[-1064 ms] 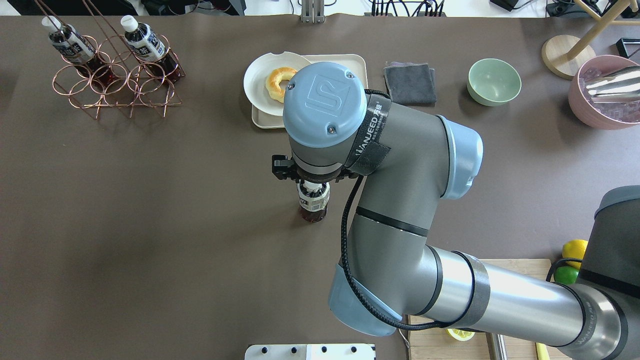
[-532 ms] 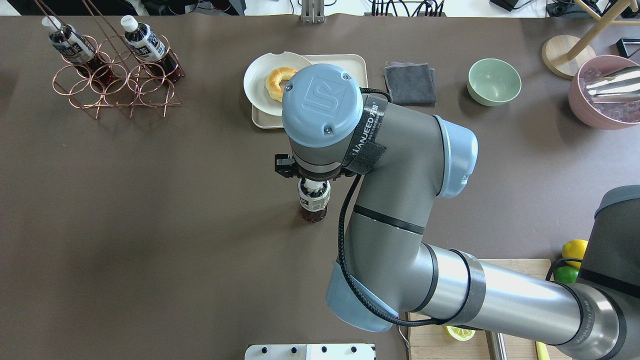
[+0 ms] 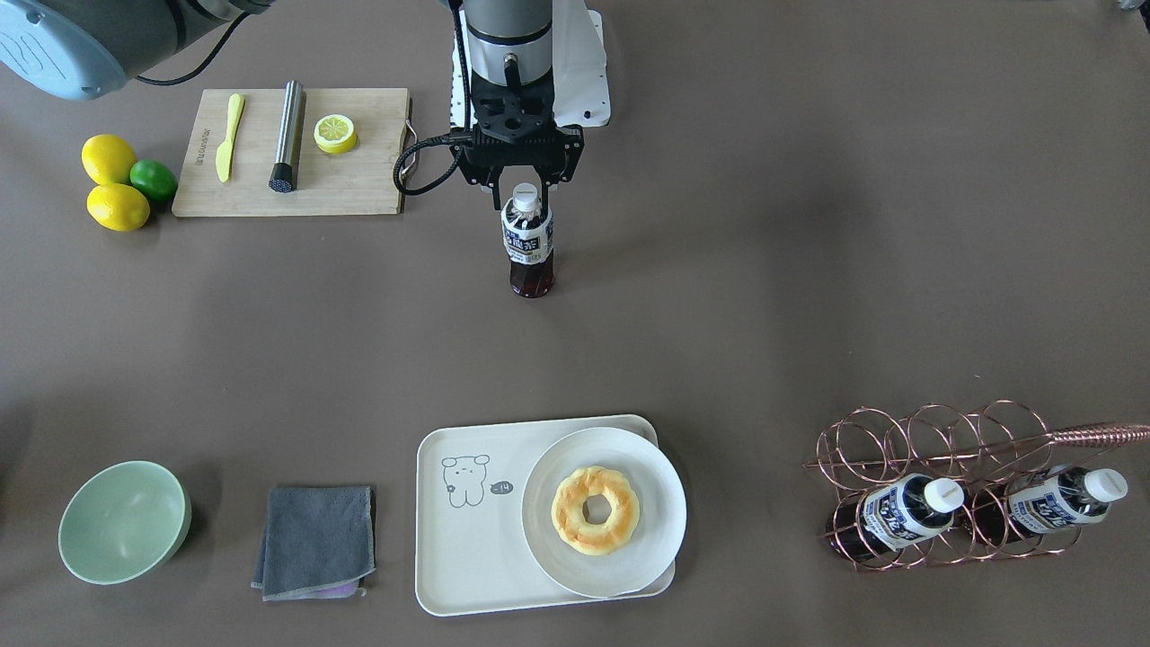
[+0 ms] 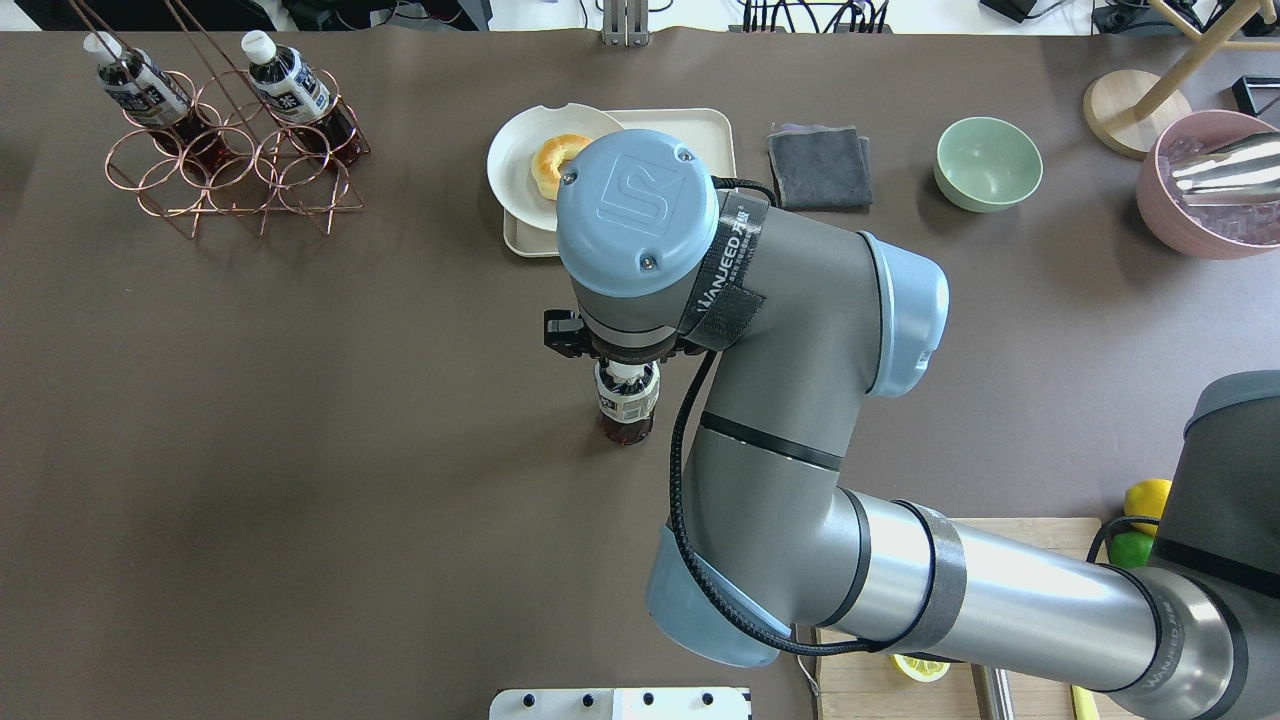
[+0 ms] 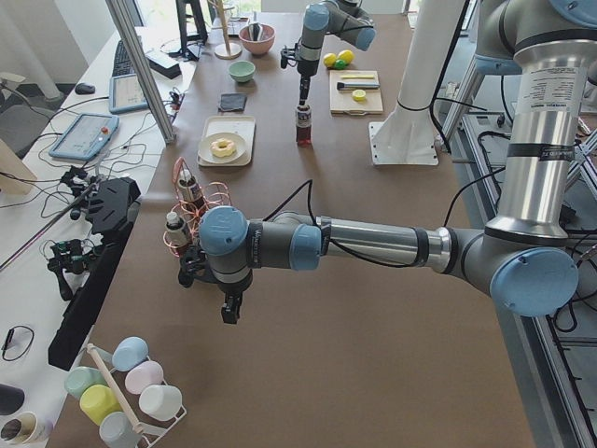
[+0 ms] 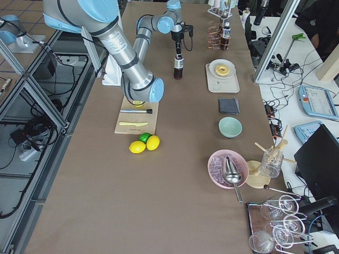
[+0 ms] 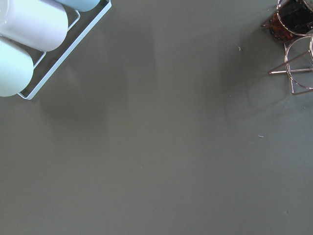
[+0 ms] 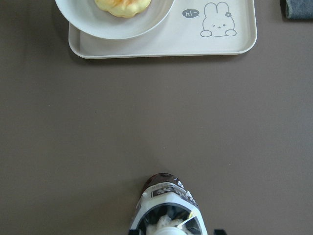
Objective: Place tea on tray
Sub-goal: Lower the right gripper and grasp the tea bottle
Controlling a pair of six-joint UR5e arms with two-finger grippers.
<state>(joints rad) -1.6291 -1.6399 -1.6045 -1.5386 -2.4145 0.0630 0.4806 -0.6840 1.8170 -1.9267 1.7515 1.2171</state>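
Note:
The tea bottle's base has to stay free to stand on the tray [image 3: 467, 557], so the robot's right gripper needs to grab the tea bottle by its white cap [image 3: 525, 198] next.
One tea bottle [image 3: 527, 243] stands upright on the brown table, well short of the tray; it also shows in the overhead view [image 4: 626, 405] and at the bottom of the right wrist view [image 8: 168, 205]. My right gripper [image 3: 525, 187] is right over it, open, with its fingers on either side of the white cap. The cream tray [image 3: 467, 557] with the line drawing lies at the far side [image 4: 700, 125]. Two more tea bottles [image 3: 898, 512] lie in a copper wire rack [image 3: 934, 431]. My left gripper [image 5: 229, 313] hangs over bare table near that rack; I cannot tell its state.
A round white plate [image 3: 660, 512] with a doughnut [image 3: 595, 509] covers half the tray. A grey cloth [image 3: 314, 541] and green bowl [image 3: 123, 534] lie beside it. A wooden board [image 3: 368, 180], lemons [image 3: 117, 207] and a pink bowl [image 4: 1200, 215] are on my right.
My right arm's wrist and elbow have shifted slightly left in the overhead view. The gripper stays over the bottle, which has not moved.

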